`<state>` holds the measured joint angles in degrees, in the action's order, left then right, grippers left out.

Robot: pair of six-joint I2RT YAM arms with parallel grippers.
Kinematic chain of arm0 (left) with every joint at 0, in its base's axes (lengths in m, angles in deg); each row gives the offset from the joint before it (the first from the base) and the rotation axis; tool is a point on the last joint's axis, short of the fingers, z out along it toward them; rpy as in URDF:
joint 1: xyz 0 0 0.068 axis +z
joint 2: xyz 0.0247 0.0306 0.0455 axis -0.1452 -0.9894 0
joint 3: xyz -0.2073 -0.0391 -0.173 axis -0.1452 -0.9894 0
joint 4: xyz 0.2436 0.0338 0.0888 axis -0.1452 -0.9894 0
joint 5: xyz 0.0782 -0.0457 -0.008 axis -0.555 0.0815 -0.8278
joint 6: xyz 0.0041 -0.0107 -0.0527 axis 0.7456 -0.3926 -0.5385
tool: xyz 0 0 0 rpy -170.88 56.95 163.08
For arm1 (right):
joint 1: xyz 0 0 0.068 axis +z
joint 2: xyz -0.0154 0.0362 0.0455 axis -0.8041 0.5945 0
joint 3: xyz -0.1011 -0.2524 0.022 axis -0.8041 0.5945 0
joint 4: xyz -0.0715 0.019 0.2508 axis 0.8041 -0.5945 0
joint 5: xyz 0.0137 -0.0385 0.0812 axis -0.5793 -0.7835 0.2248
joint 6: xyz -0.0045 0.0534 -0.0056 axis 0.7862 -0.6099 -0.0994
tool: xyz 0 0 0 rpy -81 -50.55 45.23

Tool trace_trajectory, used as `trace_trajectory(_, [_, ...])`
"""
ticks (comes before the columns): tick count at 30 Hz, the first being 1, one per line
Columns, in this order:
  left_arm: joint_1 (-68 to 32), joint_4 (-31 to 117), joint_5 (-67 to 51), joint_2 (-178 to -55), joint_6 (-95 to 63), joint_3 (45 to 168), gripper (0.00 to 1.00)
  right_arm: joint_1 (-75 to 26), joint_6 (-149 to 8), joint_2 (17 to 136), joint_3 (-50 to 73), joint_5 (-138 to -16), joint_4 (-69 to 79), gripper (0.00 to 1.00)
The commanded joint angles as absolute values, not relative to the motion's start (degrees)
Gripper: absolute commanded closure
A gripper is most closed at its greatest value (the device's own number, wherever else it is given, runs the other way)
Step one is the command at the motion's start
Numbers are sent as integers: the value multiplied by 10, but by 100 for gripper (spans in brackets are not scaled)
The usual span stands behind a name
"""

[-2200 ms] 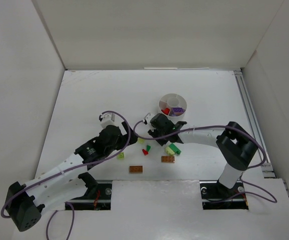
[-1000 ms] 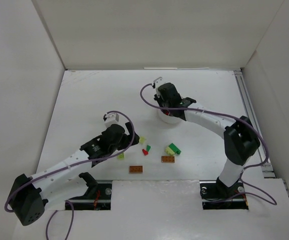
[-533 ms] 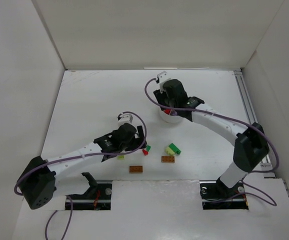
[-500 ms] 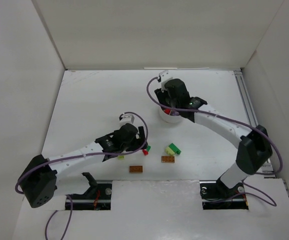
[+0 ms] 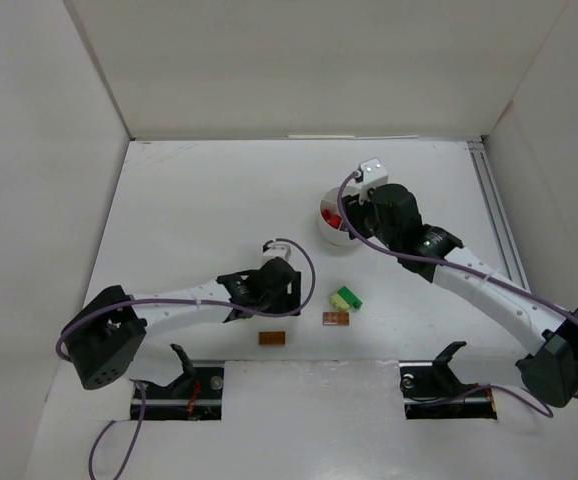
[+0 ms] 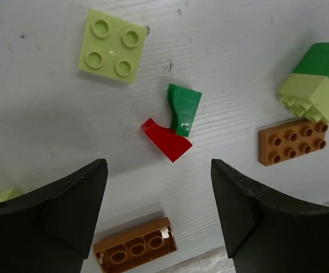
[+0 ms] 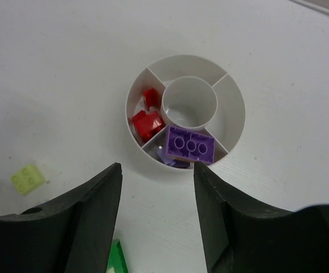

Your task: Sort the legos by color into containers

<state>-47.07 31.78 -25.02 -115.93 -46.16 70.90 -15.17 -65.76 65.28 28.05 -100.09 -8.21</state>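
The red lego [image 6: 167,140] would stay beside the dark green lego [image 6: 183,109] if I lifted my left gripper now, because the gripper's fingers are wide open and short of the red lego.
In the left wrist view my left gripper [image 6: 159,187] is open and empty over the table, just short of a red lego [image 6: 167,140] that touches a dark green lego [image 6: 183,109]. A yellow-green plate [image 6: 113,45] lies beyond them, and an orange-brown brick [image 6: 135,245] lies under the jaws. My right gripper [image 7: 157,170] hangs open and empty just in front of the white dish [image 7: 233,108]. One wedge holds a purple brick [image 7: 190,144], the neighbouring wedge red legos [image 7: 147,122]. In the top view the right arm hides the right part of the dish [image 5: 331,234].
A second orange-brown brick [image 5: 336,318] and a green and yellow-green stack [image 5: 345,298] lie right of the left gripper [image 5: 287,290]. White walls close in the table on three sides. A rail runs along the right edge [image 5: 499,240].
The left arm has swung right over the red and green legos and its jaws have narrowed. The right gripper has opened above the dish and drawn back to the right.
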Motion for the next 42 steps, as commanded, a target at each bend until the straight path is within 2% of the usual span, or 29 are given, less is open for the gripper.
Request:
trace_trajectory(1, [-475,323,-255,-1185,-455,735,31,-148,-670,639,284,-1014,-79,41])
trace_trajectory(3, [-475,310,-269,-1198,-462,742,36,-148,-670,639,284,-1019,-84,41])
trace_trajectory(10, [-487,304,-294,-1220,-474,760,36,-153,-676,634,295,-1019,-84,40])
trace_trajectory(13, [-497,292,-300,-1241,-474,772,44,-153,-676,629,295,-1024,-84,40])
trace_trajectory(20, [-508,261,-337,-1259,-495,795,48,-158,-676,618,305,-1024,-84,40])
trace_trajectory(28, [-513,240,-357,-1278,-508,811,67,-163,-676,612,316,-1030,-90,40])
trace_trajectory(34, [-513,235,-362,-1241,-508,811,82,-163,-676,607,322,-1030,-90,40])
trace_trajectory(42, [-513,223,-417,-1163,-479,859,86,-174,-686,575,339,-1036,-90,40])
